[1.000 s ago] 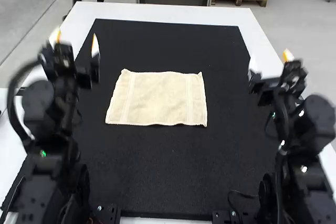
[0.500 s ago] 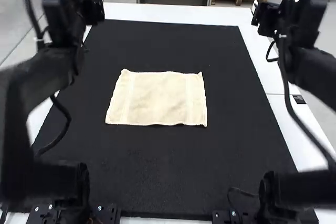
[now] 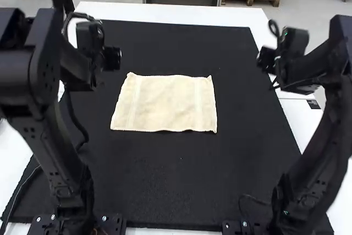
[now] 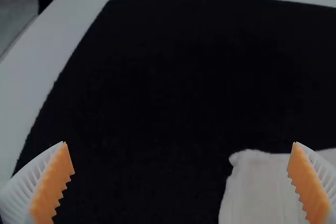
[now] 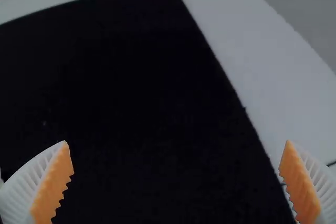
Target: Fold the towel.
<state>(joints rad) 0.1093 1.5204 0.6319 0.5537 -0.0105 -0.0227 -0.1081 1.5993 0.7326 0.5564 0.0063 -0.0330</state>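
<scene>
I will next grab the towel (image 3: 165, 103) by its raised far corner (image 3: 209, 77), where the hem sticks up, with my right gripper. Then I can fold the towel.
A cream towel (image 3: 165, 103) lies spread out, roughly rectangular, on the black mat in the high view. My left gripper (image 3: 102, 61) is above the mat, off the towel's left side; my right gripper (image 3: 269, 61) is well off its right side. In the left wrist view my left gripper (image 4: 181, 148) is open with nothing between its fingers, and the towel's corner (image 4: 257, 182) shows beyond and below them. My right gripper (image 5: 177, 148) stands wide open over mat in the right wrist view, touching nothing.
The black mat (image 3: 181, 174) extends around the towel on all sides. Beyond it runs the white table's border (image 3: 176, 12), with the right border (image 3: 297, 116) beneath the right arm.
Both arms first swung up and away from the camera, then lowered, with their grippers ending above the mat's side edges. The towel has stayed put.
</scene>
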